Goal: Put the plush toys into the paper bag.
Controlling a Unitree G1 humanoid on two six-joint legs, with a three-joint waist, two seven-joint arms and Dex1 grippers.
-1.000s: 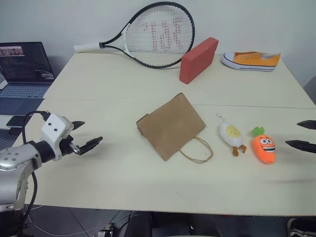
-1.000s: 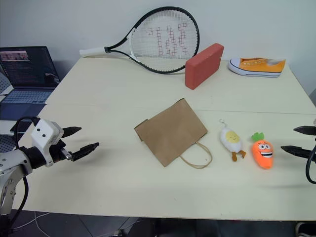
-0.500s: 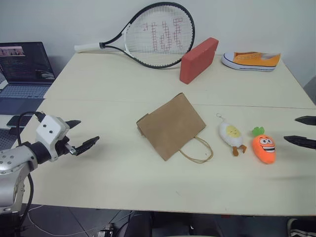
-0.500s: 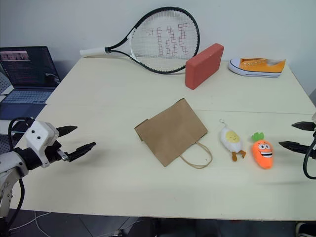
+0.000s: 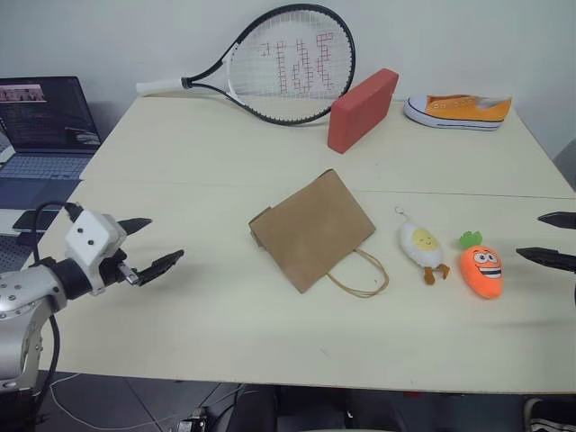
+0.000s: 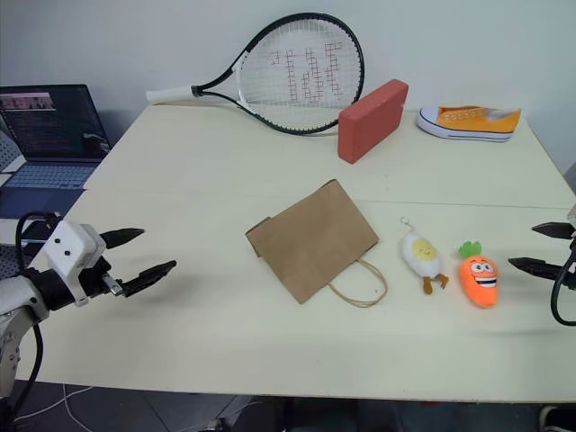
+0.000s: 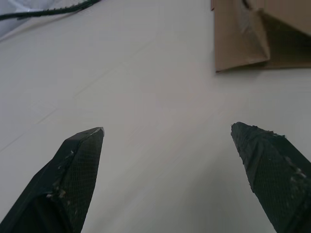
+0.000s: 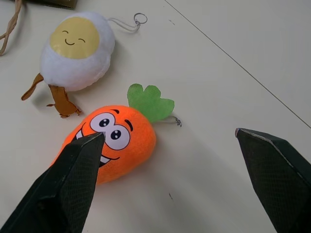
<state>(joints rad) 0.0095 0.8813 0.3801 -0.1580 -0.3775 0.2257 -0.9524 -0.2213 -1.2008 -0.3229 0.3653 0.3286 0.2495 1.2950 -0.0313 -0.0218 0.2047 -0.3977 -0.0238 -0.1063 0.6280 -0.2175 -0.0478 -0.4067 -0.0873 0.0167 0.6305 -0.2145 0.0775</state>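
Observation:
The paper bag (image 5: pixel 311 228) lies flat on the tabletop. I should grab the thin loop handle (image 5: pixel 386 277) that sticks out past the bag's edge with my left gripper next.
The brown paper bag (image 5: pixel 311 228) lies flat in the middle of the table, its loop handle toward the front right. Right of it lie two plush toys: the white egg (image 5: pixel 420 244) with a yellow face and brown legs, and the orange carrot (image 5: pixel 481 267) with a green top. My right gripper (image 5: pixel 551 239) hovers open just right of the carrot, empty; in the right wrist view the carrot (image 8: pixel 118 139) lies close ahead near one fingertip, with the egg (image 8: pixel 77 51) beyond. My left gripper (image 5: pixel 148 246) is open and empty over the table's left part, pointing toward the bag (image 7: pixel 252 34).
At the back of the table lie a tennis racket (image 5: pixel 270 63), a red block (image 5: pixel 362 108) and an orange-and-white sneaker (image 5: pixel 457 111). An open laptop (image 5: pixel 40 126) sits on a lower surface off the table's left edge. The table's front edge runs well in front of both grippers.
My left gripper has shifted slightly, staying open over the table's left part. The right gripper has shifted slightly too; the toys and the bag have not moved.

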